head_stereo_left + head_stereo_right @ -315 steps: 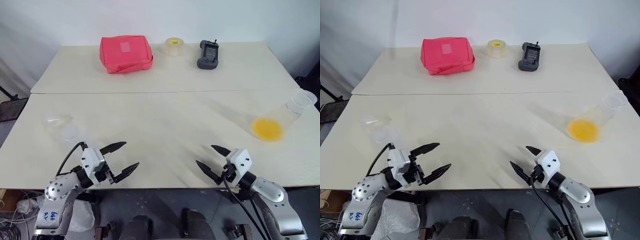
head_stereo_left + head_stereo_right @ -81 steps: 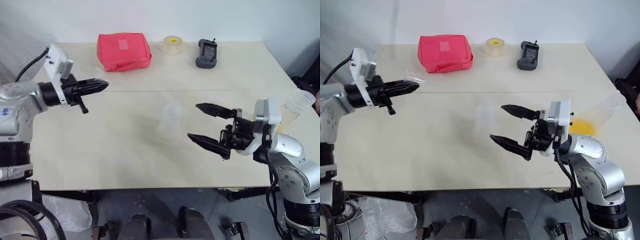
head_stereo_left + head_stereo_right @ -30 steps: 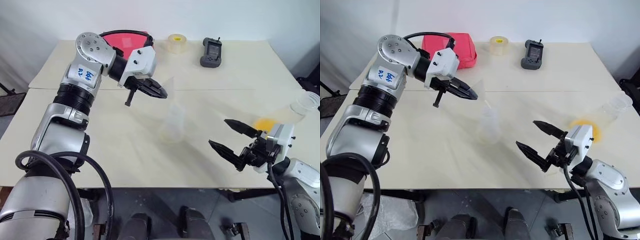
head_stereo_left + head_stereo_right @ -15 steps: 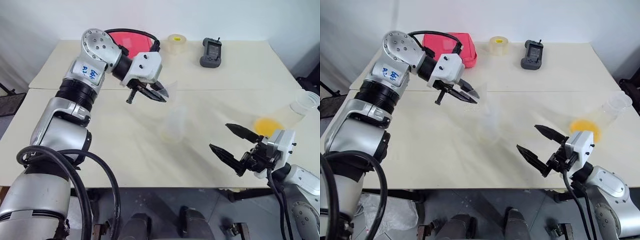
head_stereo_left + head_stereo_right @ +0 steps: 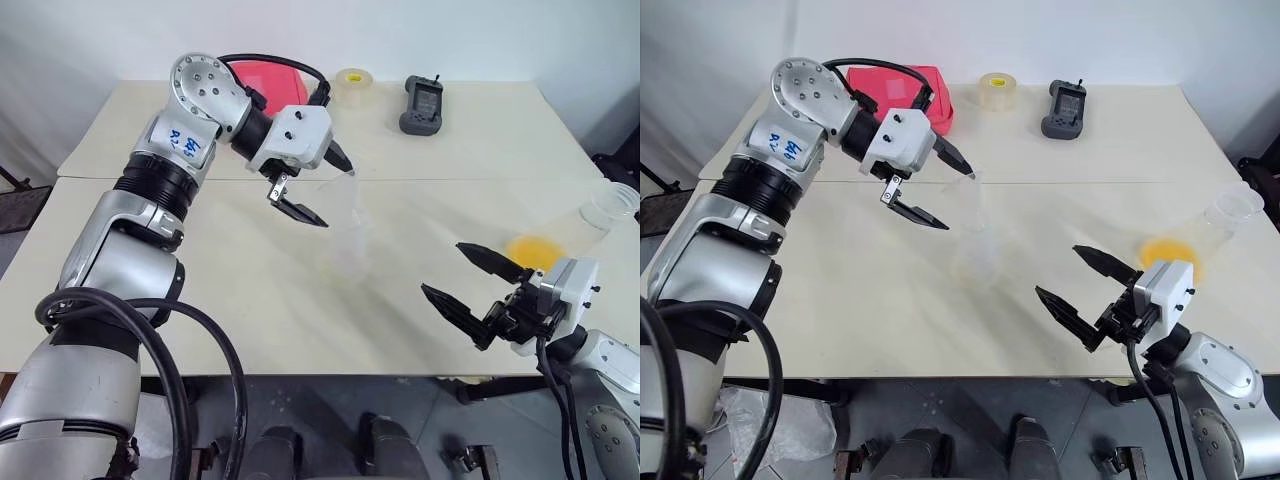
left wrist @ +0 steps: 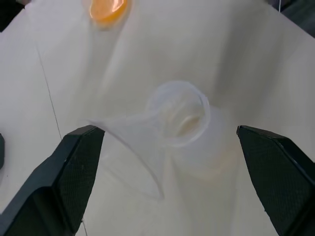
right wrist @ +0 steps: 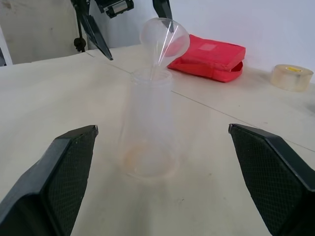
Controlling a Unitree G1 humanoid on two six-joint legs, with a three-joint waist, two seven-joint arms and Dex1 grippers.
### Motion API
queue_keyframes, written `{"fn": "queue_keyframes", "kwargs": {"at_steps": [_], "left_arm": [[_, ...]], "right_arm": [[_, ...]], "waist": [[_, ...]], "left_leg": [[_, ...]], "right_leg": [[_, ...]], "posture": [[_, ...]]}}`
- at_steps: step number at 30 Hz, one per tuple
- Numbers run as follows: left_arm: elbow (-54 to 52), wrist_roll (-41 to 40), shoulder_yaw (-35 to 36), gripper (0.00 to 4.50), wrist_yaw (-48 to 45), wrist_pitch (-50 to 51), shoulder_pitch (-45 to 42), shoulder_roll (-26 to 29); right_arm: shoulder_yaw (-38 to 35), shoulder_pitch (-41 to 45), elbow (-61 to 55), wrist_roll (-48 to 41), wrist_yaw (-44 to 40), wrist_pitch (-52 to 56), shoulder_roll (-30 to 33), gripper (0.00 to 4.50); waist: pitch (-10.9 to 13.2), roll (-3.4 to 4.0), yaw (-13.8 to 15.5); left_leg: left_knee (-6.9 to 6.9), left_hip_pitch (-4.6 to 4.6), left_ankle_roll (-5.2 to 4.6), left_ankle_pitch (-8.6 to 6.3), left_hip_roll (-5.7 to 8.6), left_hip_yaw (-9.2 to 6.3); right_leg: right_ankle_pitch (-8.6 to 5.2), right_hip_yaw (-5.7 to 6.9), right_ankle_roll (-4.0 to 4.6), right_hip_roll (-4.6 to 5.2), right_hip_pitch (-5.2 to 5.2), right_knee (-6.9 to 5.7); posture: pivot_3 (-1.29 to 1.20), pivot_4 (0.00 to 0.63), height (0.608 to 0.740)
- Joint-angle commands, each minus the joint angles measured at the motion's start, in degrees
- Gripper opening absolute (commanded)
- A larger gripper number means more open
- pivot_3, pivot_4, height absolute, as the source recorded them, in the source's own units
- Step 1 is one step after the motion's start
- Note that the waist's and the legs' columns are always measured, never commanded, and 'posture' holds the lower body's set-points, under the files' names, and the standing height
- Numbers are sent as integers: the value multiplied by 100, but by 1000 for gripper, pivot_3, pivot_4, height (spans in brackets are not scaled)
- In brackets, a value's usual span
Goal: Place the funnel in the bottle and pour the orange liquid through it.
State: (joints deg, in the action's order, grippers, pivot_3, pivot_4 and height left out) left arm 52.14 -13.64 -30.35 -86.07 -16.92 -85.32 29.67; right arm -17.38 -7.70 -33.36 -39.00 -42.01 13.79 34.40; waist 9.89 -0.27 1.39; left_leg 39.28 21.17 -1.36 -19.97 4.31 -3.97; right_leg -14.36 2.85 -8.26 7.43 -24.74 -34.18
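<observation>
I should grip the flask by its narrow neck (image 5: 597, 214) with my right gripper next, so that it can pour. The flask is wide at its base around the orange liquid (image 5: 531, 250).
The clear bottle (image 7: 150, 132) stands upright mid-table. The clear funnel (image 7: 165, 37) has its stem in the bottle's neck and leans to one side. My left gripper (image 5: 322, 188) hovers at the bottle's top, open, with a finger on either side of the funnel (image 6: 133, 142) and neither touching it. The orange liquid (image 5: 531, 250) lies in an upright clear flask (image 5: 606, 206) at the table's right edge. My right gripper (image 5: 447, 270) is open and empty, low over the front right of the table, between bottle and flask.
At the back of the table are a red pouch (image 5: 262, 72), a yellow-cored tape roll (image 5: 349, 88) and a black handheld device (image 5: 419, 105). A seam (image 5: 450, 180) runs across where two tabletops meet.
My left gripper has opened and let go of the funnel, which now rests tilted in the bottle's neck. The right arm has moved to the right and is now still.
</observation>
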Motion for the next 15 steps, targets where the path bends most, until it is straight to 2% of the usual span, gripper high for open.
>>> {"fn": "queue_keyframes", "kwargs": {"at_steps": [1,15], "left_arm": [[-255,-214,-10,4458,-643,70,-181,61],[-1446,-1069,-182,4458,-643,939,43,383]], "right_arm": [[-141,13,-188,-19,42,-96,-7,4500],[-150,144,-124,4,71,-44,51,4500]], "waist": [[0,0,1],[0,0,-1]], "left_leg": [[0,0,0,0,0,0],[3,-1,0,0,-4,-1]], "right_leg": [[0,0,0,0,0,0],[0,-5,0,1,-1,-5]], "posture": [[0,150,740],[0,150,740]]}}
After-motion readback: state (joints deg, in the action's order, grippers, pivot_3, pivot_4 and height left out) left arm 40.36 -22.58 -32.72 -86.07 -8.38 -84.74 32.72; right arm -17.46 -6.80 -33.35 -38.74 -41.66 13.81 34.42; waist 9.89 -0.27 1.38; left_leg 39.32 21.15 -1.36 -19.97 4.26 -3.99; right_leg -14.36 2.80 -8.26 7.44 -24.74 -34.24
